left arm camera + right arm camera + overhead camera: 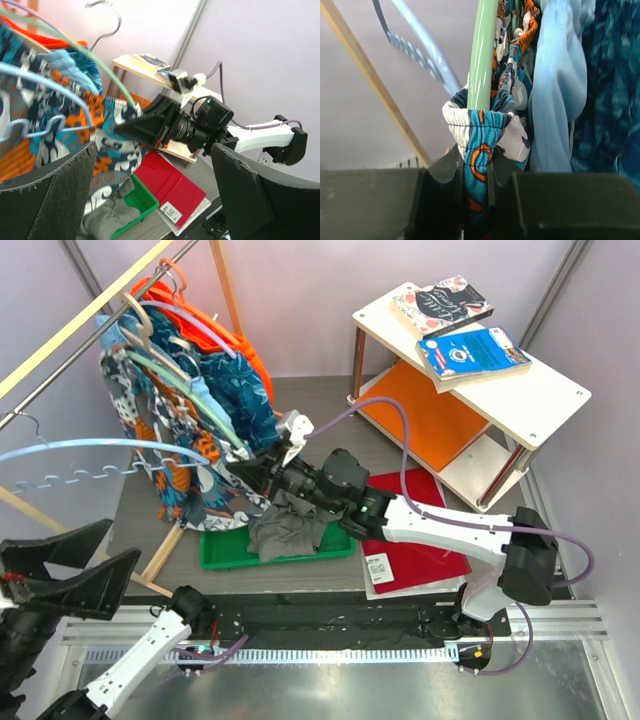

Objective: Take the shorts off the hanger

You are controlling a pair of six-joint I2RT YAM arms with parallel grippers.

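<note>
My left gripper is to grab the pale green hanger at the base of its metal hook [187, 387] [91, 51] next. That leaves the hanger's ends free to remove the shorts.
The patterned shorts [185, 485] hang on a pale green hanger [482, 55] at the left. My right gripper [262, 472] is shut on their bunched waistband [477, 150] right at the hanger's end. The cloth fills the gap between its fingers. The grey shorts [285, 530] lie crumpled in a green tray [225, 552] below. My left gripper [125, 540] hovers high at the near left, open, with nothing between its fingers [55, 200]. From there it faces the patterned shorts [45, 130] and the right gripper [145, 125].
A light-blue plastic hanger [100, 445] juts out from the wooden rack [80, 310] toward my left arm. More garments, orange and blue, hang behind. A red folder [415, 530] lies right of the tray. A side table [540, 410] with books [470, 345] stands at the back right.
</note>
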